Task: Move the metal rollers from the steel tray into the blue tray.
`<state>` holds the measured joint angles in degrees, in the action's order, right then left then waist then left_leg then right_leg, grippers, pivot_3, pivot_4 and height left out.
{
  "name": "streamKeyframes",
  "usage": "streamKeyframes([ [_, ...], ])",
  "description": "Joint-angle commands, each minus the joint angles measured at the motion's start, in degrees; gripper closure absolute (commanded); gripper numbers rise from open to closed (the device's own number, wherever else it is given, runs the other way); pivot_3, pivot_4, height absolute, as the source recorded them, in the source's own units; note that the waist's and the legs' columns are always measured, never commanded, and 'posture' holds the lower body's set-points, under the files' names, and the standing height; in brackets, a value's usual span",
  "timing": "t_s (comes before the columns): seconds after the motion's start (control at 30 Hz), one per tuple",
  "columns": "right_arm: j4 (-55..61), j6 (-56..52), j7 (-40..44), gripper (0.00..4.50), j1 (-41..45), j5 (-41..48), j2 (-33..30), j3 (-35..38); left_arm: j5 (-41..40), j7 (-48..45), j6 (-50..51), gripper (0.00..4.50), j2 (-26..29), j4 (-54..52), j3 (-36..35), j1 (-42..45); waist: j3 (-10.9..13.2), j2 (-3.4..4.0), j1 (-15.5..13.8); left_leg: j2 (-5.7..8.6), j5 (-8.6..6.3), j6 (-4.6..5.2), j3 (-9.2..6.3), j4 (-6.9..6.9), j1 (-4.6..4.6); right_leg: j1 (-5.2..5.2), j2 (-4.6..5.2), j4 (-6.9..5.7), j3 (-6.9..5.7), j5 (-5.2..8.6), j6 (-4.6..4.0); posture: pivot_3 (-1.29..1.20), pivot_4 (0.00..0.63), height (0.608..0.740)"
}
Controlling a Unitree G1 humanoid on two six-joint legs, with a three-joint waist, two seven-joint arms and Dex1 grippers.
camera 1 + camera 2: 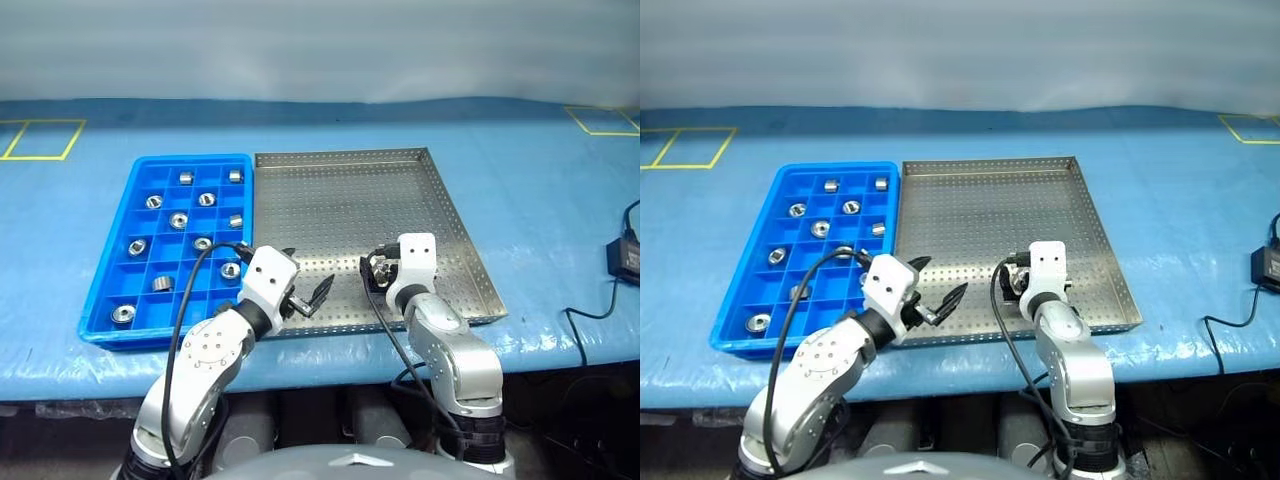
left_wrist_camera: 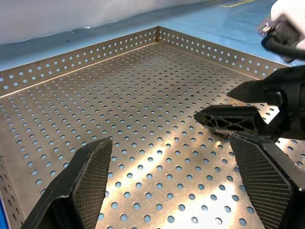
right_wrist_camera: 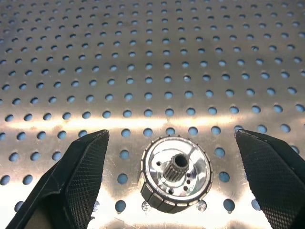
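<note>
My right gripper's fingers reach down on both sides of the roller on the perforated bottom, so it is now time for my right gripper to close.
The steel tray (image 1: 345, 205) lies in the middle of the blue table. One metal roller (image 3: 175, 180) stands on end on its perforated bottom near the front rim. My right gripper (image 3: 171, 135) is open, low over the tray, with a finger on each side of that roller and not touching it. The blue tray (image 1: 190, 160) sits against the steel tray's left side, and several rollers (image 1: 179, 220) lie in its compartments, one apiece. My left gripper (image 1: 308, 272) is open and empty over the steel tray's front left part, pointing toward the right gripper's fingers (image 2: 233, 119).
A black box (image 1: 627, 258) with a cable lies on the table at the far right. Yellow tape squares (image 1: 40, 140) mark the far corners. The table's front edge runs just below both trays.
</note>
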<state>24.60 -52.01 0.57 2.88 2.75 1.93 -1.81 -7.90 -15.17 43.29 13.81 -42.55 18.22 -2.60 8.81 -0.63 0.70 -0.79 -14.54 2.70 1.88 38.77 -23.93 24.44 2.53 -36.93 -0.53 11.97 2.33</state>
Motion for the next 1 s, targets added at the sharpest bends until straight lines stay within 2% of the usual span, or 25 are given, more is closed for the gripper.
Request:
streamKeyframes([
  [0.03, 0.73, 2.37, 0.93, 0.20, -0.15, 0.75, -0.50, -0.29, -0.36, -0.13, -0.42, 0.22, 0.04, -0.29, 0.33, 0.24, 0.00, 0.00, -0.03, 0.00, 0.00, 0.00, 0.00, 0.00, 0.00, 0.00, 0.00, 0.00, 0.01, 0.00, 0.00, 0.01, 0.150, 0.740],
  [0.1, 1.24, 2.62, 1.58, 0.63, -0.13, 1.46, -0.42, -0.11, -0.22, 0.26, -0.42, 0.22, -0.07, -0.38, 0.30, -0.04, 0.00, 0.00, -0.04, 0.00, 0.00, 0.00, 0.00, 0.00, 0.00, 0.00, -0.01, 0.00, 0.01, 0.00, 0.01, 0.02, 0.150, 0.740],
  [0.3, 3.48, 1.67, 2.95, 2.70, 0.75, 1.98, -1.96, -1.54, 0.85, 1.83, -0.51, 0.22, -0.28, -0.67, 0.23, -0.69, 0.00, 0.00, -0.17, -0.02, 0.00, 0.00, 0.00, 0.00, 0.00, 0.00, -0.02, -0.01, 0.01, 0.00, 0.02, 0.05, 0.150, 0.740],
  [0.33, 4.02, 1.24, 3.08, 2.83, 0.83, 2.17, -2.14, -1.61, 1.21, 2.39, -0.43, 0.22, -0.32, -0.80, 0.20, -0.86, 0.00, 0.00, -0.21, -0.01, 0.00, 0.00, 0.00, 0.00, 0.00, 0.00, -0.02, -0.01, 0.01, 0.00, 0.02, 0.05, 0.150, 0.740],
  [0.53, 6.76, -1.23, 5.27, 2.82, 2.27, 3.24, -4.63, -3.82, 1.78, 4.68, -0.71, 0.22, -0.83, -1.37, -0.75, -2.22, 0.00, -0.01, -0.61, -0.01, 0.00, 0.00, 0.00, 0.00, 0.00, 0.00, -0.02, 0.00, 0.01, 0.00, 0.03, 0.10, 0.150, 0.740],
  [0.7, 4.90, -0.55, 6.78, 2.82, 10.09, 4.10, -3.31, -6.80, 4.08, 9.64, -2.47, 0.22, -3.00, -2.44, -2.43, -4.60, 0.02, 0.00, -1.08, -0.02, 0.00, 0.00, 0.01, 0.00, 0.01, 0.03, -0.03, -0.03, 0.01, -0.02, 0.04, 0.17, 0.150, 0.740],
  [0.83, 0.44, 1.48, 9.51, 2.82, 16.45, 5.14, -1.26, -11.05, 6.26, 14.22, -4.06, 0.22, -5.66, -4.53, -5.20, -8.06, 0.01, -0.01, -2.60, -0.05, 0.00, 0.00, -0.04, -0.02, 0.04, 0.00, -0.08, -0.03, -0.04, -0.03, 0.03, 0.25, 0.150, 0.740],
  [1.0, -4.63, 4.16, 13.01, 2.82, 20.29, 5.90, 0.55, -16.00, 9.24, 17.74, -5.56, 0.22, -6.75, -7.85, -6.80, -13.76, 0.02, -0.03, -5.12, 0.01, -0.01, -0.01, -0.09, -0.15, -0.01, 0.02, -0.03, 0.03, -0.11, -0.20, -0.16, 0.35, 0.150, 0.740],
])
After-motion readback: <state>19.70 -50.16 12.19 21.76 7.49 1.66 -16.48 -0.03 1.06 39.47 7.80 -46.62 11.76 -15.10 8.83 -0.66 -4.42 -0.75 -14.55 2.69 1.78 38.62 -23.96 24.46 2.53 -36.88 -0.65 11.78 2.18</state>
